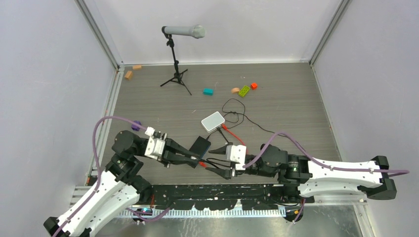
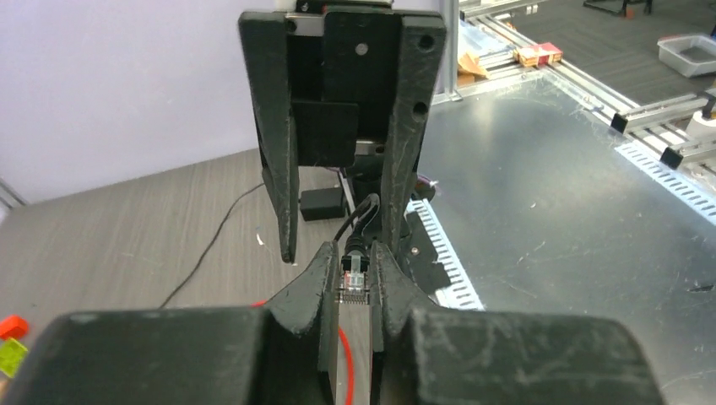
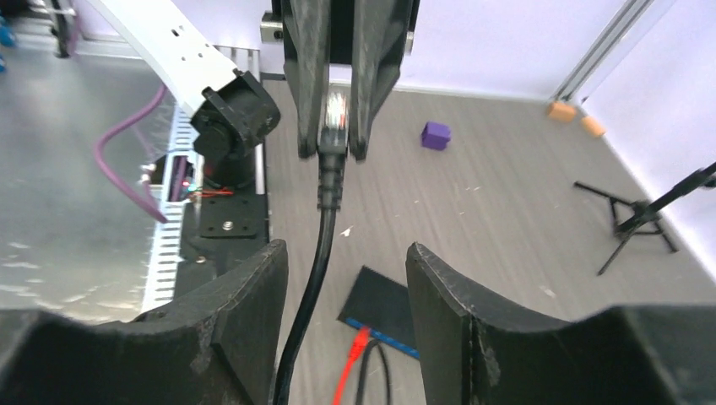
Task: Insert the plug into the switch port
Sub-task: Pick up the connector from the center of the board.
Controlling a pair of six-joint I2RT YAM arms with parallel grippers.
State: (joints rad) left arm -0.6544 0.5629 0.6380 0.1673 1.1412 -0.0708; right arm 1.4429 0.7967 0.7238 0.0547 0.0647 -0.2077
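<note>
My right gripper's fingers stop short of the black boot, so it is too early to close. My right gripper should move about 2 cm up and about 2 cm to the left next, then close on the boot.
My left gripper [image 2: 355,253] is shut on the plug [image 2: 355,274], a clear-tipped connector with a black boot on a black cable. In the right wrist view the plug [image 3: 336,110] sits between the left gripper's fingertips [image 3: 308,143], tip pointing away. Its black cable [image 3: 317,245] hangs down between the fingers of my right gripper [image 3: 346,253], which is open and touches nothing. The switch [image 3: 380,299], a flat black box with a blue edge [image 3: 397,342], lies on the table below. A red connector [image 3: 359,342] and a black lead sit at that edge. Both grippers meet near the front [image 1: 210,167].
A white rounded box [image 1: 213,121] lies just behind the switch [image 1: 200,144], with thin black cables [image 1: 237,111] looping beyond it. A microphone on a tripod [image 1: 175,59] and several toy blocks [image 1: 244,91] stand at the back. A purple block [image 3: 436,135] lies at the left.
</note>
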